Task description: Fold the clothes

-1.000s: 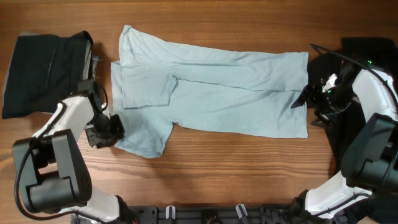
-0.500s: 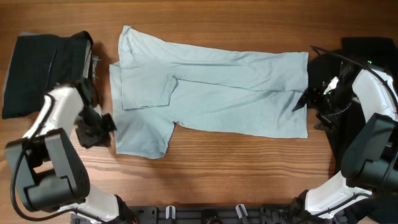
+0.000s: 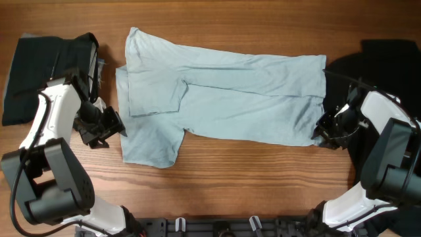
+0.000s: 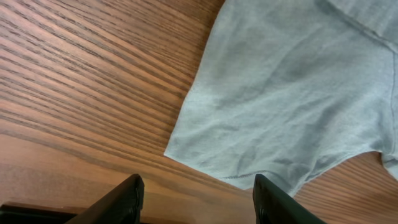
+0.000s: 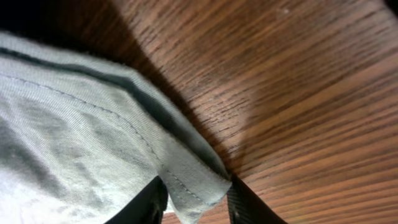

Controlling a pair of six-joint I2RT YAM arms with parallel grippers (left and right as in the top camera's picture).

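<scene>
I should next take hold of the T-shirt's near sleeve by its outer edge [image 3: 141,162] [image 4: 200,166] with my left gripper, so both grippers can fold that side of the T-shirt over.
The pale aqua T-shirt [image 3: 230,99] lies spread flat across the middle of the table, collar end to the left. My left gripper [image 3: 112,125] stands open just left of the lower sleeve. In the left wrist view that sleeve [image 4: 292,93] lies ahead of the gripper [image 4: 198,179], with only bare wood between the jaws. My right gripper [image 3: 320,136] sits at the shirt's bottom right corner. In the right wrist view the stitched hem corner [image 5: 193,180] fills the gap of that gripper [image 5: 194,186], which is part open around it.
A folded black garment [image 3: 46,72] lies at the far left, close behind my left arm. More black cloth [image 3: 388,59] lies at the right edge under my right arm. Bare wood [image 3: 250,178] runs along the front of the table.
My left gripper rose off the lower sleeve and opened. My right gripper dropped from the shirt's right edge to its bottom corner and closed partway around the hem.
</scene>
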